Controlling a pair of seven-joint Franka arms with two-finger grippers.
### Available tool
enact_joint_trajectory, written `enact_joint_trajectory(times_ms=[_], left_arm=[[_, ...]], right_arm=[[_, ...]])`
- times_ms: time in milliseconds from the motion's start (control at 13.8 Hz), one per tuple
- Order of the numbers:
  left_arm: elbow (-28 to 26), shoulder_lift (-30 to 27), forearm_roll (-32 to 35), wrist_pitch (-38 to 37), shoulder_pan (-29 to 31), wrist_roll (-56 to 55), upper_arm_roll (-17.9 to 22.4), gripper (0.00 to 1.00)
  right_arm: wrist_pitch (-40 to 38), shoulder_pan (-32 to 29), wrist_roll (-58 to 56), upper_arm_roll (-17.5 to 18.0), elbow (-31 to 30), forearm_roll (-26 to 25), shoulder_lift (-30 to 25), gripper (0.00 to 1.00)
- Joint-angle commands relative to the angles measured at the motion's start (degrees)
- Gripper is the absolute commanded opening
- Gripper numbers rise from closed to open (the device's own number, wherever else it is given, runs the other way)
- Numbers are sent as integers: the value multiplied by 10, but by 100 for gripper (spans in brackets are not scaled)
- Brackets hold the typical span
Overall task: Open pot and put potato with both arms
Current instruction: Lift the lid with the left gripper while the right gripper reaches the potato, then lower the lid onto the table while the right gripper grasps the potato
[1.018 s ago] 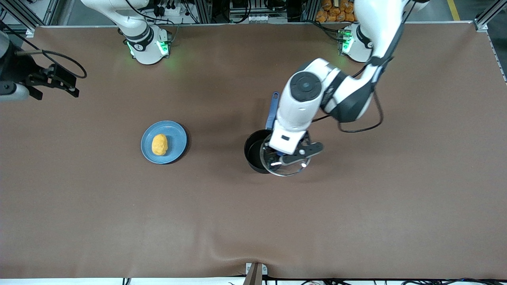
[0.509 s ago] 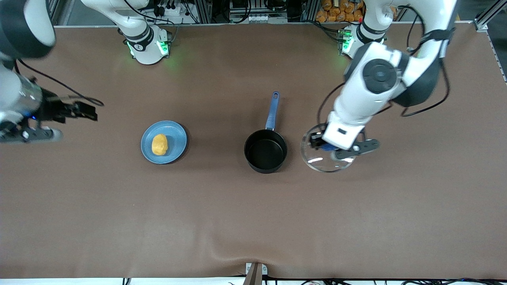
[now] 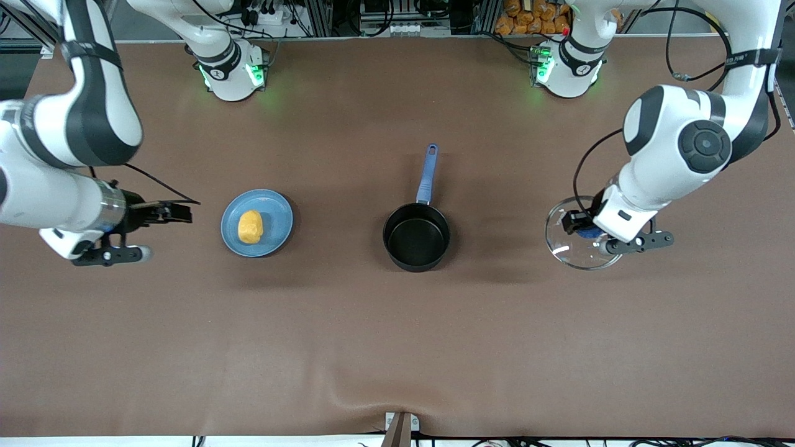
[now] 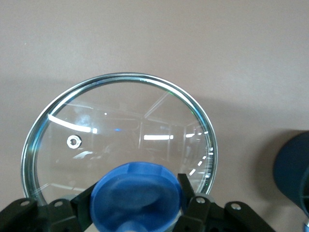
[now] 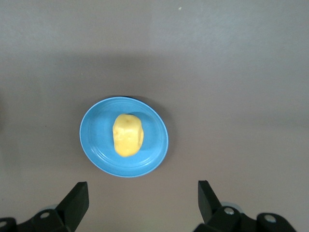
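I will put the potato (image 3: 250, 226) into the black pot (image 3: 416, 237), so next my right gripper will grab the yellow potato by its long sides.
The black pot (image 3: 416, 237) stands open in the middle of the table, its blue handle (image 3: 427, 174) pointing toward the robots' bases. My left gripper (image 3: 585, 233) is shut on the blue knob (image 4: 137, 193) of the glass lid (image 3: 574, 251) and holds it well above the table, beside the pot toward the left arm's end. The lid (image 4: 120, 125) fills the left wrist view, with the pot's edge (image 4: 294, 169) at the side. The yellow potato (image 3: 250, 226) lies on a light-blue plate (image 3: 276, 214). My right gripper (image 3: 179, 213) is open and empty beside the plate; its wrist view shows the potato (image 5: 128, 135).
The plate (image 5: 96, 145) lies beside the pot toward the right arm's end. The table is covered in a brown cloth. Both arm bases stand along the table's edge farthest from the front camera.
My left gripper has carried the lid off the pot toward the left arm's end of the table. My right arm has swung in toward the plate.
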Motion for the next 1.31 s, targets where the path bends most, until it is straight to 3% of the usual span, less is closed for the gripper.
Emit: enact_joint_trajectory(times_ms=[0,509,873,945,1018,1091,1164,1236], left_arm=[[-46,26,-15,100,4,15,-7,2],[-79,123,40,243,4,25,-2,3],[-78,146,72,258,18,26,-1,6],[-78,150,76,258,18,26,-1,38],[-76,153,81,258,19,25,-1,53],[-76,153,82,259,18,25,-1,66],[-76,153,82,259,18,25,-1,72],[-76,153,82,258,19,25,-1,72]], right_arm=[[81,11,13,2,-91,8,-17,100],[347,75,43,1,-288,7,-15,100],[385,80,43,1,-301,4,16,100],[396,78,44,1,-304,4,22,100],[407,78,44,1,-309,4,29,100],[419,79,44,1,-311,4,35,100],[423,77,44,1,-314,4,37,97],[422,76,44,1,-315,4,37,88]])
